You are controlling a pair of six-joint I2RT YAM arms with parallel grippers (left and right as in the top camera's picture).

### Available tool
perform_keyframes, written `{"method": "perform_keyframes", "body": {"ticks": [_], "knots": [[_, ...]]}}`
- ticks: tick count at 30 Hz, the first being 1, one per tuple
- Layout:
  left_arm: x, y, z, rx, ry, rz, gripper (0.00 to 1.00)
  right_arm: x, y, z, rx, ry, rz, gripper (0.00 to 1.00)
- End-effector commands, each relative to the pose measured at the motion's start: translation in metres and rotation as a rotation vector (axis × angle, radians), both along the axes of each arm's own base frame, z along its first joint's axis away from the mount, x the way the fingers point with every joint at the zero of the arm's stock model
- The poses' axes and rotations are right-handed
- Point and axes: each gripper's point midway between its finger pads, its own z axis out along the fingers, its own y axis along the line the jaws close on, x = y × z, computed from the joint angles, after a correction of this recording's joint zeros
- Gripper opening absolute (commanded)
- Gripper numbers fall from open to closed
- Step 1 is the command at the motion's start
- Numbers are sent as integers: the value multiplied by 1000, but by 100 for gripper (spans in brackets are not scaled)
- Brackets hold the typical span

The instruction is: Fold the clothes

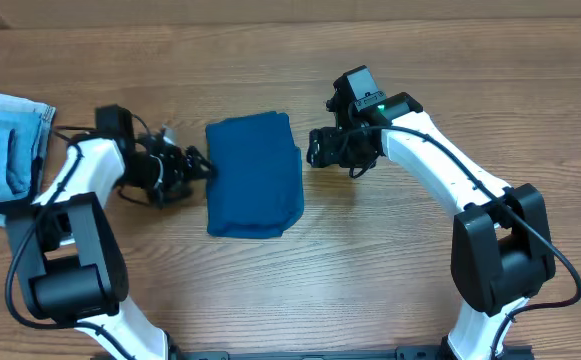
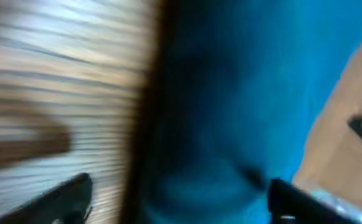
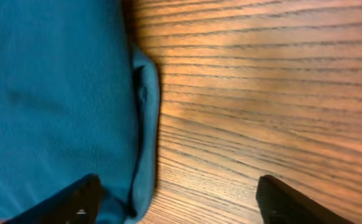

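Observation:
The robot's left gripper will next put the folded teal-blue shirt, still folded, on the denim stack, and it will grab the shirt by its edge facing the denim stack for that.
The teal-blue shirt lies folded into a compact rectangle in the middle of the wooden table. My left gripper is open at the shirt's left edge; in the left wrist view the blurred shirt fills the space between its spread fingers. My right gripper is open just off the shirt's upper right edge. In the right wrist view the shirt's folded edge lies by the left finger, and the jaws straddle that edge and bare wood.
A pale blue denim stack with a dark edge lies at the table's far left, beside my left arm. Bare wooden tabletop surrounds the shirt on the front and right.

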Motion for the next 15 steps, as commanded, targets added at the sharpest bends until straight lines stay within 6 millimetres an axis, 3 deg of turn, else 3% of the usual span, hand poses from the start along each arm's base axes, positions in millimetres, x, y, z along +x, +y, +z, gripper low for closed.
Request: {"method": "perform_keyframes", "body": {"ticks": [1, 9, 15], "knots": [[1, -30, 5, -65, -108, -128, 100, -4, 1, 14, 11, -17, 5, 89], [12, -57, -10, -67, -106, -131, 98, -8, 7, 30, 58, -32, 25, 90], [1, -65, -52, -70, -2, -149, 99, -10, 6, 32, 58, -30, 25, 90]]}}
